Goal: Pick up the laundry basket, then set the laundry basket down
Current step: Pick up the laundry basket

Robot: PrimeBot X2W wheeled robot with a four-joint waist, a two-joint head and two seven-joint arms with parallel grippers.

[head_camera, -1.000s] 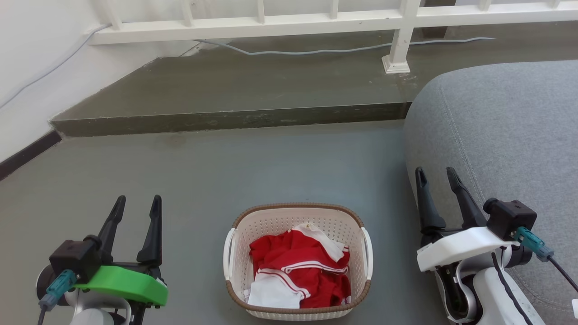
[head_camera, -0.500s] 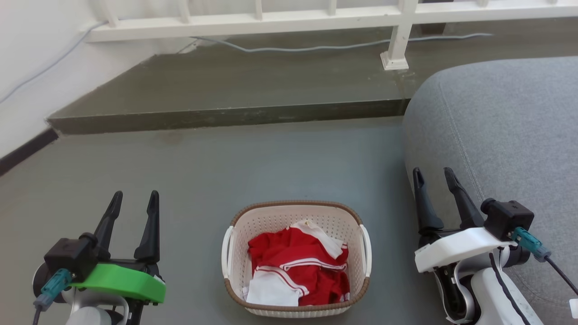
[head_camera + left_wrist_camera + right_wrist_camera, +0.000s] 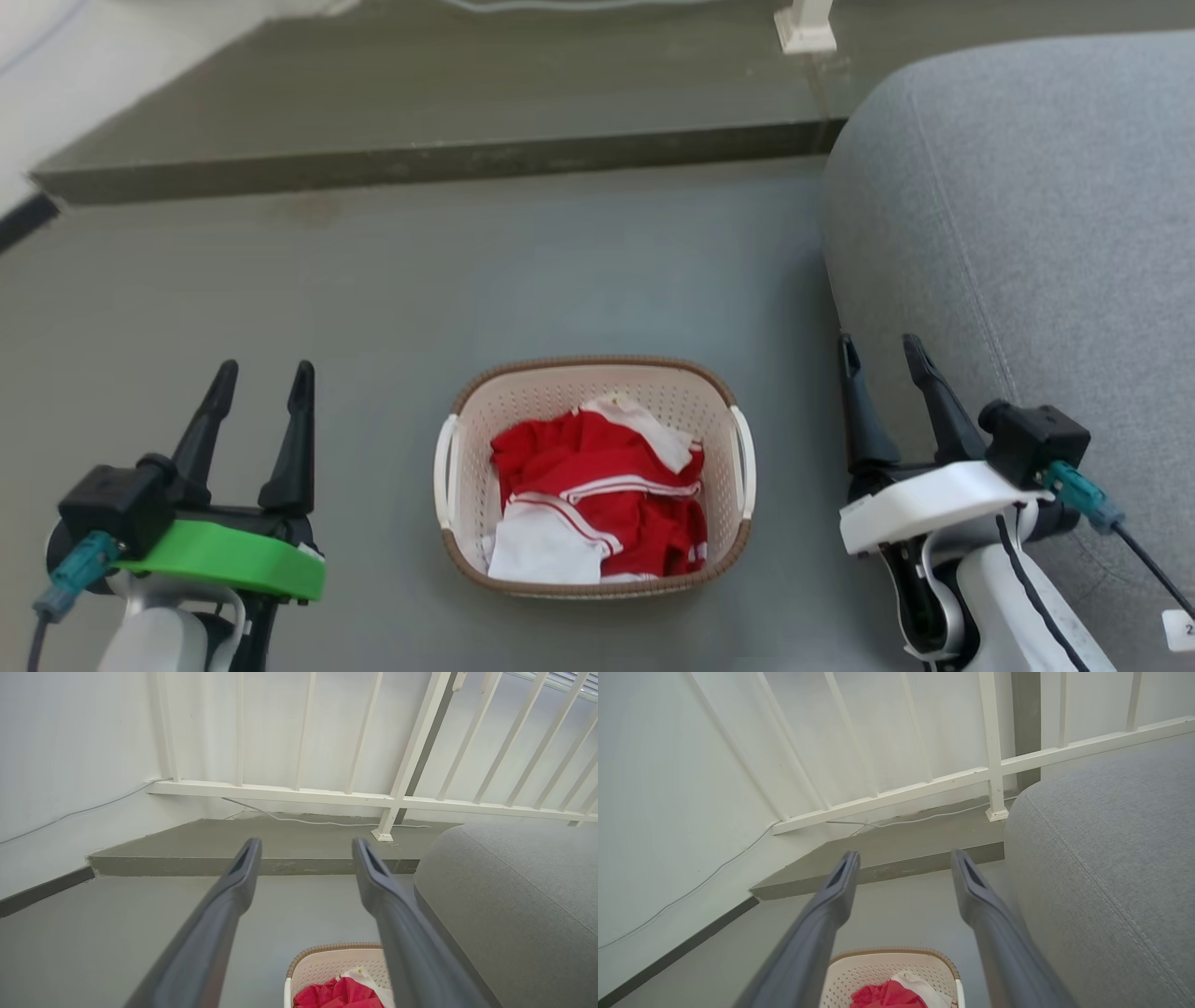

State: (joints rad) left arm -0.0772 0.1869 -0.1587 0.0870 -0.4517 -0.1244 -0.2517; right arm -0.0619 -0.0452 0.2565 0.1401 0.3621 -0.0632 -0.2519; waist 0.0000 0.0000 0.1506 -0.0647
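I need to grab the slim white handle (image 3: 444, 471) facing away from the sofa with my left gripper next, because the laundry basket's body (image 3: 549, 398) is wider than my open fingers.
The laundry basket (image 3: 467, 425) stands on the grey floor between my arms, cream-white and perforated, with a brown woven-look rim and a white handle on each side. Red and white clothes (image 3: 597, 495) lie inside it. My left gripper (image 3: 262, 378) is open to the basket's left, apart from it, fingers pointing away from me. My right gripper (image 3: 878, 353) is open to the basket's right, beside the sofa. The basket's far rim (image 3: 327, 952) appears at the bottom of the left wrist view, and the rim (image 3: 892, 953) also at the bottom of the right wrist view.
A grey sofa (image 3: 1027, 233) fills the right side, close to my right arm. A raised grey step (image 3: 420, 159) crosses the floor ahead, with a white railing (image 3: 397, 802) and a cable (image 3: 303, 821) on it. A white wall (image 3: 70, 765) runs along the left.
The head camera has tilted downward, so the whole scene has slid up in the picture. The basket has slid up further in the picture than both open grippers.
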